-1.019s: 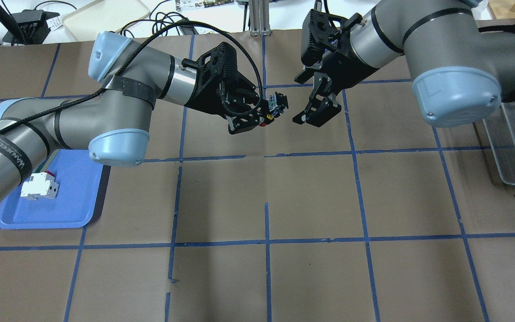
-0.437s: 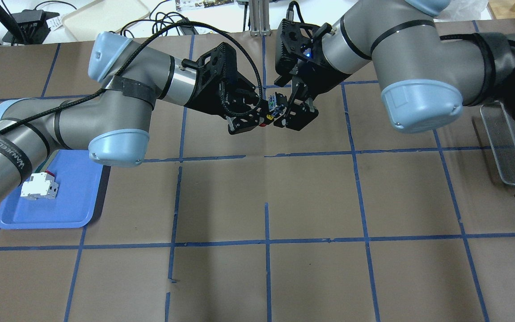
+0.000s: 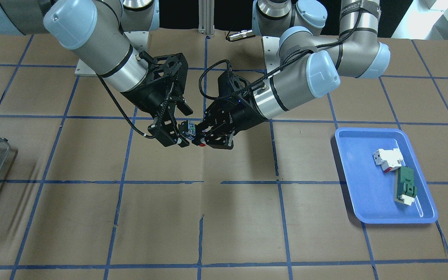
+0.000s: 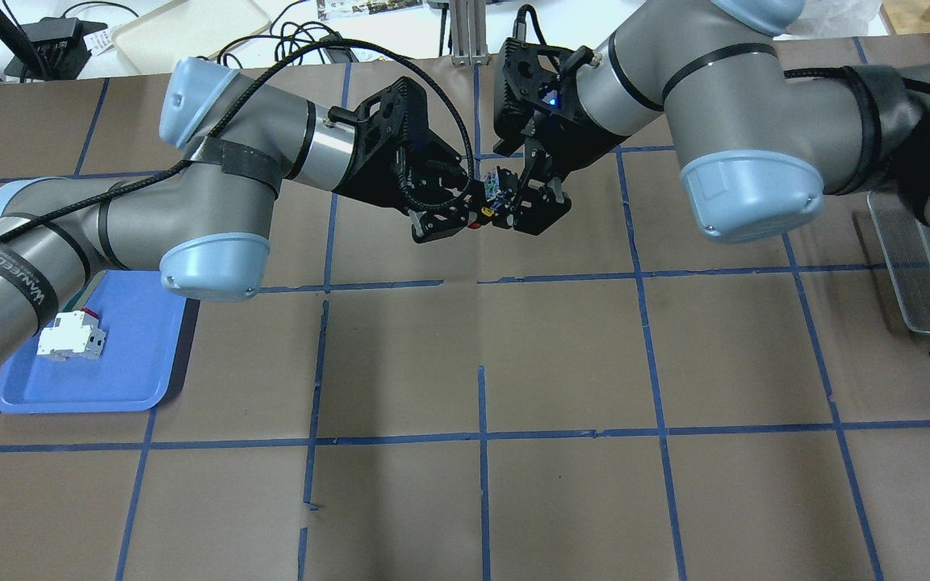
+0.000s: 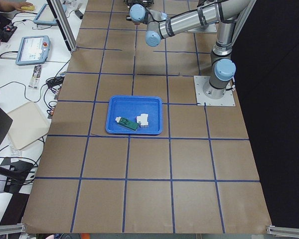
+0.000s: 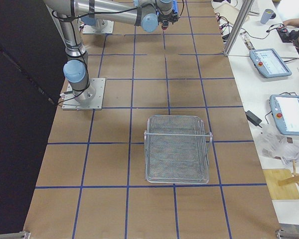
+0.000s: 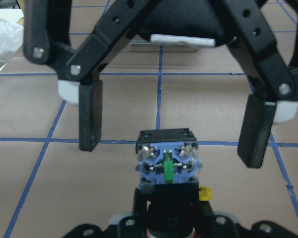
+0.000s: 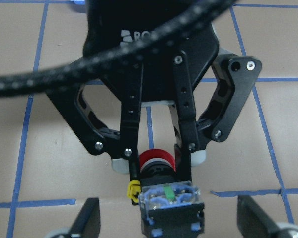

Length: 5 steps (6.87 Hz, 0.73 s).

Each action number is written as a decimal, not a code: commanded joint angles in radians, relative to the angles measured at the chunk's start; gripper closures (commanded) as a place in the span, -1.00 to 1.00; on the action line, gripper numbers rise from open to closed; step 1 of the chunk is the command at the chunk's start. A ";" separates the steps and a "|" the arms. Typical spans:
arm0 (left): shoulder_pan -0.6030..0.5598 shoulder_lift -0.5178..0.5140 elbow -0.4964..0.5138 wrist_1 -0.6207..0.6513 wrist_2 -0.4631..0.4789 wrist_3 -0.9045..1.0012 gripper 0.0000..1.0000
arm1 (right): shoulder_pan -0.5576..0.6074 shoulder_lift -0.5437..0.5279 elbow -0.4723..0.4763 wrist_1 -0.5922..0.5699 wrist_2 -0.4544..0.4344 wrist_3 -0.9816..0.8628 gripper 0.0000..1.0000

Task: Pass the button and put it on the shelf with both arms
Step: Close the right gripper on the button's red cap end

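Note:
I will place the button on the shelf, so my right gripper will next grab the button by its squarish blue-green terminal end (image 3: 188,130).
My left gripper (image 4: 475,211) is shut on the button (image 4: 497,190) and holds it in the air over the table's far middle. It grips the black body behind the red cap (image 8: 156,158), with the blue-green terminal end (image 7: 166,166) pointing at my right gripper. My right gripper (image 4: 515,200) is open. Its two fingers (image 7: 91,116) stand on either side of the terminal end with gaps on both sides. In the front-facing view the button (image 3: 189,128) sits between the right gripper (image 3: 182,131) and the left gripper (image 3: 203,137). The wire-mesh shelf (image 6: 177,149) stands on the table at the robot's right.
A blue tray (image 4: 122,363) near the left arm holds a white block with red (image 4: 69,335) and a green-and-white flat part (image 3: 405,188). The shelf's edge shows in the overhead view (image 4: 925,266). The table is brown with blue tape lines.
My right gripper has moved left, from a gap away to around the button's terminal end, still open. The left arm and the button have stayed still.

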 commanded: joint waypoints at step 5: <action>0.000 0.008 0.000 0.005 0.002 -0.005 -0.99 | -0.001 0.004 -0.007 0.014 -0.031 -0.008 1.00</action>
